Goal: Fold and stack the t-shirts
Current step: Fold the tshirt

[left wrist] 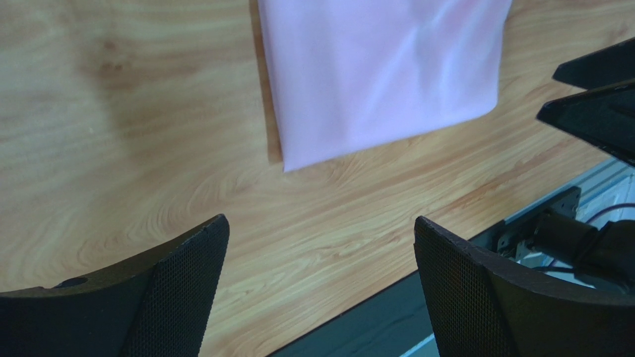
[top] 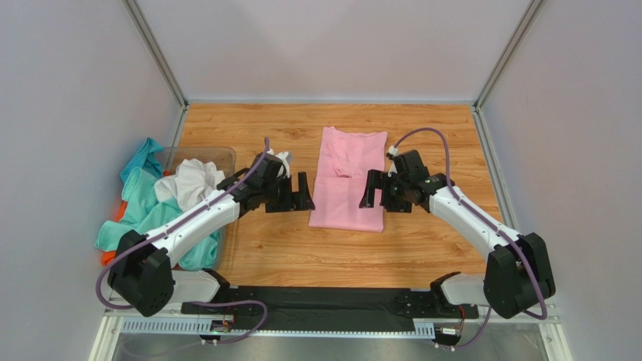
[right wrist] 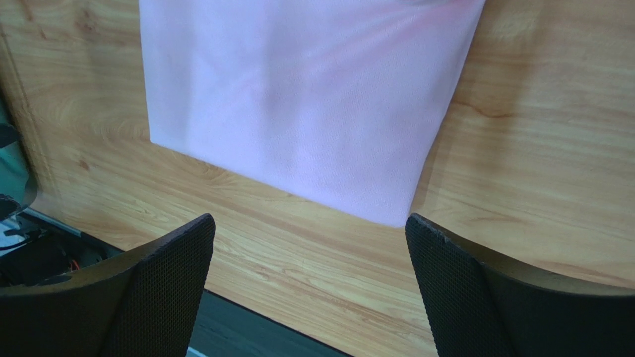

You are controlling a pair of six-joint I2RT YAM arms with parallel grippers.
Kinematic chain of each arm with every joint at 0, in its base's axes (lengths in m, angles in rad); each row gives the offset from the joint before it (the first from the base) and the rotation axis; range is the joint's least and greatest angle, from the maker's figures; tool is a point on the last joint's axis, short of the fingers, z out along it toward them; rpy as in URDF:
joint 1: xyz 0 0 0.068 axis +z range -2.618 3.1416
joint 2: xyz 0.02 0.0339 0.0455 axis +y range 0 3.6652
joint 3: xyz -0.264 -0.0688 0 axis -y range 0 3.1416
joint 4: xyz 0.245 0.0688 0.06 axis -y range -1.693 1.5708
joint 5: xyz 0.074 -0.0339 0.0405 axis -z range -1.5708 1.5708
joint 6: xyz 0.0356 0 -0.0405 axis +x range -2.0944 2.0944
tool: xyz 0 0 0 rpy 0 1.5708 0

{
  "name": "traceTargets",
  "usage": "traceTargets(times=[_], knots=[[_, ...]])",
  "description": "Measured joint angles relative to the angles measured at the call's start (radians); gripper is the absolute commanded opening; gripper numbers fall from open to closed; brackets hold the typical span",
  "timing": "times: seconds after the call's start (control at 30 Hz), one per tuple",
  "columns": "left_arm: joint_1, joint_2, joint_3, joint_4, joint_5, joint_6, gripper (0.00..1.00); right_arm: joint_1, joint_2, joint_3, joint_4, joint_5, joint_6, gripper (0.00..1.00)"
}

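The robot's left gripper will next take hold of the light pink t-shirt (top: pixel 349 180) by its near corner (top: pixel 313 223), so that the t-shirt's near edge can be folded over toward the collar.
The light pink t-shirt (top: pixel 349 180) lies flat on the wooden table as a long folded rectangle, its collar end towards the back. My left gripper (top: pixel 294 197) hovers just off its near-left edge, open and empty. In the left wrist view the pink t-shirt (left wrist: pixel 380 74) lies beyond the left gripper (left wrist: pixel 320 230). My right gripper (top: pixel 377 192) is over the shirt's near-right edge, open and empty too. The right wrist view has the shirt's near corner (right wrist: pixel 305 97) just beyond the right gripper (right wrist: pixel 309 227). Teal t-shirts (top: pixel 143 207), a white one (top: pixel 188 183) and an orange one (top: pixel 109 256) are heaped at the left.
A clear plastic bin (top: pixel 215 156) stands at the left under and behind the heap of shirts. Grey walls close off the left, back and right. A black strip (top: pixel 324 301) runs along the table's near edge between the arm bases.
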Motion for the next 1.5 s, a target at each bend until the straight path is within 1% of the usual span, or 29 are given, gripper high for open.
traceTargets(times=[0.07,0.2,0.27,0.4,0.43,0.47,0.5,0.63,0.67,0.7,0.8,0.93,0.97,1.03,1.07,1.13,1.17,1.23,1.27,1.33,1.37,1.47,1.5], knots=[[0.0,-0.032,-0.076,0.008,0.014,-0.021,1.0,0.01,0.004,-0.026,0.009,-0.021,0.011,1.0],[0.0,-0.053,-0.177,0.022,0.036,-0.056,1.0,0.046,0.006,-0.078,0.04,-0.027,0.039,1.0],[0.0,-0.051,-0.203,0.034,0.047,-0.068,1.0,0.061,0.006,-0.11,0.049,-0.026,0.057,1.0],[0.0,-0.01,-0.204,0.074,0.063,-0.077,0.98,0.065,0.003,-0.174,0.05,-0.01,0.086,1.0],[0.0,0.01,-0.203,0.087,0.067,-0.078,0.96,0.065,0.0,-0.188,0.051,-0.003,0.092,1.0],[0.0,0.03,-0.2,0.098,0.071,-0.079,0.88,0.065,-0.003,-0.196,0.05,0.001,0.095,1.0],[0.0,0.056,-0.196,0.109,0.076,-0.084,0.84,0.065,-0.011,-0.208,0.049,0.008,0.102,1.0],[0.0,0.166,-0.151,0.128,0.092,-0.082,0.71,0.065,-0.025,-0.219,0.048,0.031,0.12,1.0],[0.0,0.194,-0.137,0.132,0.093,-0.082,0.65,0.065,-0.026,-0.22,0.048,0.035,0.123,1.0],[0.0,0.216,-0.125,0.137,0.095,-0.082,0.62,0.065,-0.026,-0.22,0.048,0.042,0.127,0.99],[0.0,0.267,-0.099,0.145,0.097,-0.077,0.56,0.065,-0.026,-0.224,0.049,0.051,0.135,0.98],[0.0,0.303,-0.083,0.155,0.097,-0.073,0.52,0.065,-0.034,-0.245,0.047,0.061,0.143,0.96],[0.0,0.312,-0.08,0.158,0.098,-0.073,0.48,0.065,-0.036,-0.248,0.047,0.063,0.143,0.96],[0.0,0.332,-0.077,0.163,0.101,-0.073,0.47,0.065,-0.037,-0.253,0.046,0.068,0.145,0.96],[0.0,0.34,-0.074,0.166,0.111,-0.074,0.43,0.065,-0.037,-0.254,0.046,0.071,0.147,0.96],[0.0,0.349,-0.071,0.174,0.118,-0.072,0.43,0.065,-0.037,-0.254,0.047,0.076,0.151,0.95],[0.0,0.354,-0.07,0.179,0.125,-0.073,0.37,0.065,-0.037,-0.254,0.047,0.076,0.153,0.95],[0.0,0.36,-0.07,0.184,0.134,-0.074,0.3,0.065,-0.037,-0.254,0.048,0.076,0.154,0.94],[0.0,0.365,-0.07,0.185,0.138,-0.074,0.21,0.065,-0.037,-0.254,0.048,0.076,0.156,0.94],[0.0,0.374,-0.07,0.188,0.146,-0.074,0.09,0.065,-0.037,-0.254,0.049,0.076,0.159,0.92],[0.0,0.379,-0.07,0.188,0.151,-0.072,0.0,0.065,-0.037,-0.254,0.05,0.075,0.162,0.91],[0.0,0.381,-0.07,0.187,0.161,-0.068,0.0,0.065,-0.035,-0.254,0.056,0.069,0.163,0.86],[0.0,0.381,-0.071,0.187,0.161,-0.067,0.0,0.065,-0.034,-0.255,0.06,0.067,0.163,0.82]])
